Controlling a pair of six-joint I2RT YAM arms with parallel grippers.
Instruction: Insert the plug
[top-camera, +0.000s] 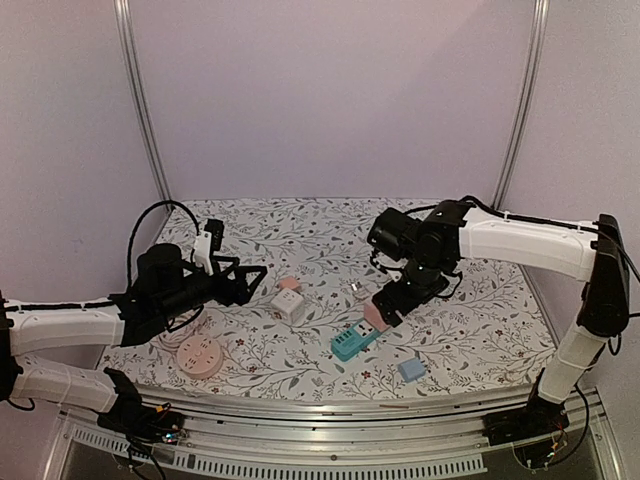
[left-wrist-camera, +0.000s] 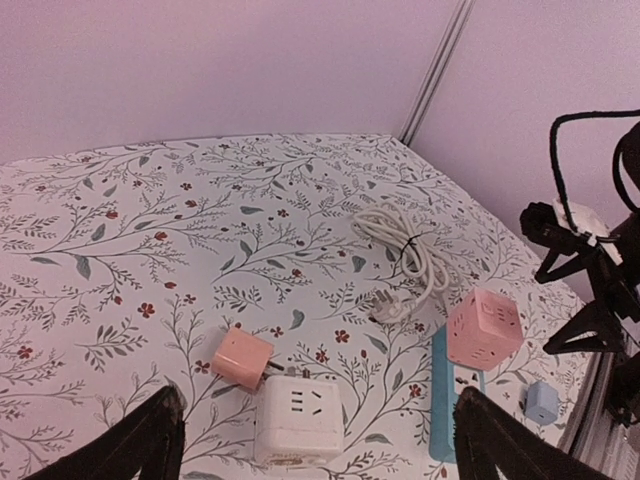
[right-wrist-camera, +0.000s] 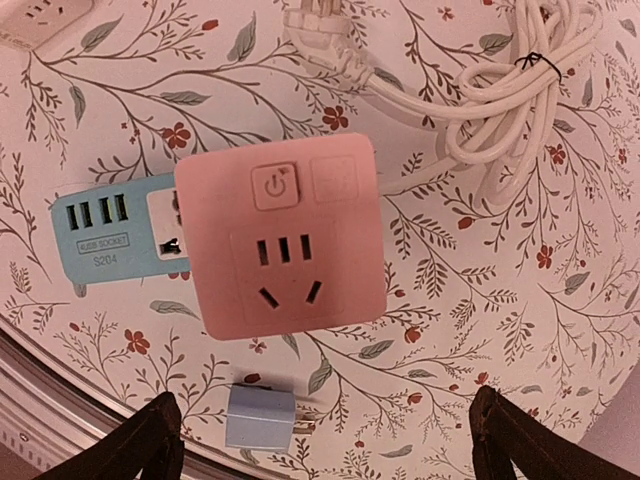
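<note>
My right gripper is to grab the small blue plug by its body (top-camera: 411, 370) (right-wrist-camera: 260, 418) next, so the plug's pins stay free, and then hand the plug over for insertion.
A small pink plug (left-wrist-camera: 242, 360) lies on the table with its prongs against a white cube socket (left-wrist-camera: 298, 417); both also show in the top view, the plug (top-camera: 288, 284) and the socket (top-camera: 289, 307). My left gripper (left-wrist-camera: 320, 452) is open and empty, just short of them (top-camera: 250, 283). A pink cube socket (right-wrist-camera: 280, 235) sits on a teal power strip (right-wrist-camera: 100, 235). My right gripper (right-wrist-camera: 325, 445) is open and empty above the cube (top-camera: 398, 298), not touching it. A small blue plug (right-wrist-camera: 260, 417) lies near the front edge.
A coiled white cable (right-wrist-camera: 500, 90) with its white plug (right-wrist-camera: 320, 30) lies behind the pink cube. A round pink socket (top-camera: 199, 355) sits at the front left. The table's metal front rail (top-camera: 330, 405) runs close to the blue plug.
</note>
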